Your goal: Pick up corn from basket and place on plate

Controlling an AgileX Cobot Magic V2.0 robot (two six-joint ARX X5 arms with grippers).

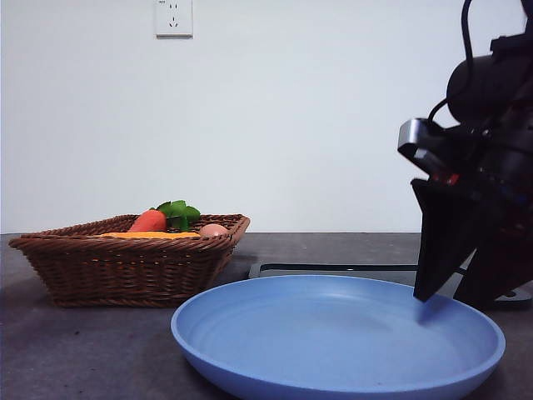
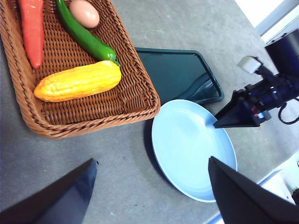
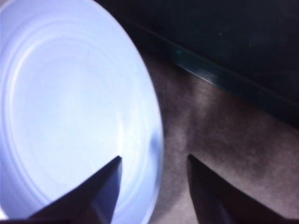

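The light-blue plate needs to go on the black tray for the corn, so my right gripper will grab the plate by its rim (image 3: 155, 147) next.
The corn (image 2: 77, 81), a yellow-orange cob, lies in the brown wicker basket (image 2: 140, 95). In the front view only a thin yellow strip of the corn (image 1: 150, 235) shows above the rim of the basket (image 1: 125, 271) at the left. The light-blue plate (image 1: 333, 333) sits empty in front. My right gripper (image 1: 445, 300) is open and low at the plate's right rim, one jaw over the plate (image 3: 70, 102) and one over the table. My left gripper (image 2: 152, 161) is open, high above the table between the basket and the plate (image 2: 187, 149), holding nothing.
A carrot (image 2: 32, 28), a long green vegetable (image 2: 84, 37) and a pinkish egg (image 2: 84, 13) share the basket with the corn. A flat black tray (image 2: 177, 74) lies behind the plate, beside the basket.
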